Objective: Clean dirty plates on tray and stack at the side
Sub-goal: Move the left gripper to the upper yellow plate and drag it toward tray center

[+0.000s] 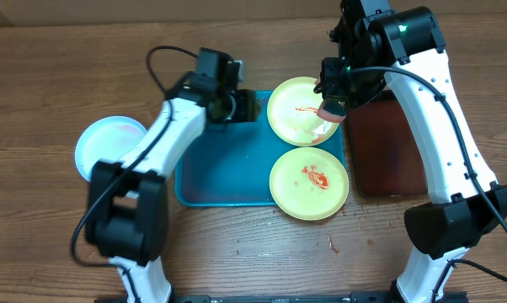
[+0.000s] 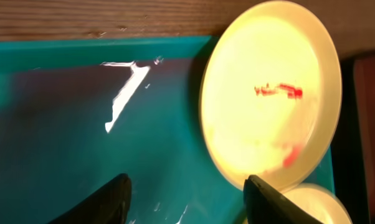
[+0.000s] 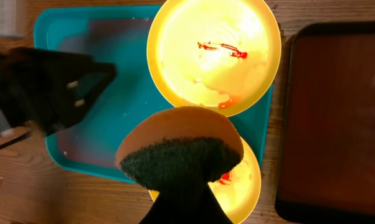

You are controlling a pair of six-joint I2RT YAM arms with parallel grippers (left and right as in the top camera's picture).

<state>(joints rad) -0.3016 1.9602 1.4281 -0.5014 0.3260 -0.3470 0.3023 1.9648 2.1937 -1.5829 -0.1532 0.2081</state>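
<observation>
I need to reach with my left gripper and grab the far plate's rim (image 1: 272,111) (image 2: 206,122) opposite the sponge, so its smeared side stays free for cleaning before stacking.
Two pale yellow-green plates with red sauce smears lie at the right end of the turquoise tray (image 1: 211,181): a far one (image 1: 300,114) and a near one (image 1: 308,183). The far one also shows in the left wrist view (image 2: 268,93) and right wrist view (image 3: 213,53). A light blue plate (image 1: 106,145) lies on the table left of the tray. My left gripper (image 2: 187,193) is open and empty over the tray's far edge. My right gripper (image 1: 331,108) is shut on an orange and green sponge (image 3: 181,152) just above the far plate's right rim.
A dark brown-red tray (image 1: 388,147) lies right of the plates, also in the right wrist view (image 3: 337,118). Small red sauce spots (image 1: 333,244) mark the wooden table in front of the near plate.
</observation>
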